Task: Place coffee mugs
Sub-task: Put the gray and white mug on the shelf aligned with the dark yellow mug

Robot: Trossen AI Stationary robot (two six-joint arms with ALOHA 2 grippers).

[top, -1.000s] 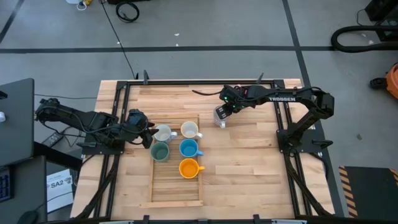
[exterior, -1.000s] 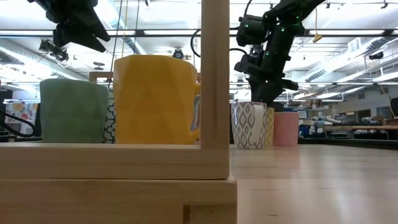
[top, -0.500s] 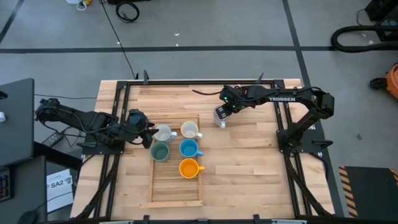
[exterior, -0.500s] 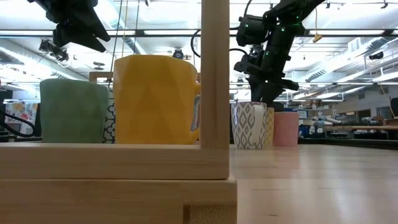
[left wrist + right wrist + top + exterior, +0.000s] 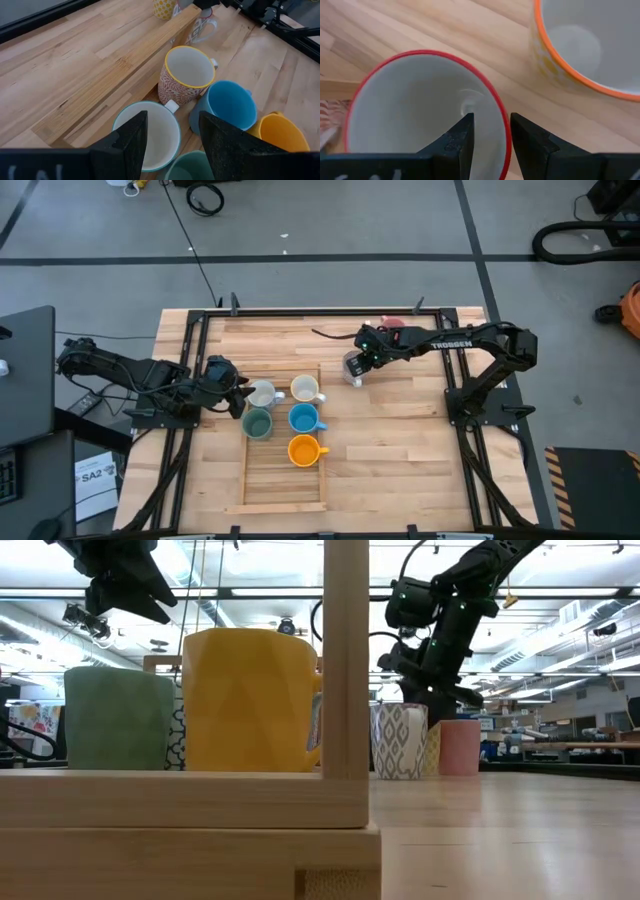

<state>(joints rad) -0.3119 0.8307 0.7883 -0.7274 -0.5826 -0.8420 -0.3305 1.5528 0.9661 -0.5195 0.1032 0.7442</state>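
Note:
My right gripper needs to close on the mug's side. My fingers are around the red-rimmed mug's side [image 5: 507,131], one inside the mug, so they would hold the mug if I closed now.
A wooden tray [image 5: 283,470] holds several coffee mugs: a blue-rimmed white one [image 5: 147,135], a yellow-rimmed patterned one [image 5: 187,75], a teal one [image 5: 257,423], a blue one [image 5: 303,418] and an orange one [image 5: 303,449]. My left gripper [image 5: 170,135] hovers open above the blue-rimmed mug. Right of the tray a red-rimmed grey-patterned mug [image 5: 420,115] stands on the table. My right gripper [image 5: 491,135] is open and points down over its rim, one finger inside the mug and one outside, the wall between them. I see no touch.
An orange-rimmed yellow mug [image 5: 590,45] stands close beside the red-rimmed one, and a pink mug [image 5: 393,325] stands just beyond it toward the far edge. The near half of the tray shows bare slats. Black frame rails [image 5: 455,370] run along both sides of the table.
My right gripper has come down toward the red-rimmed mug, still open. With the arm lower, the pink mug behind it now shows from above. My left arm and all the mugs have kept still.

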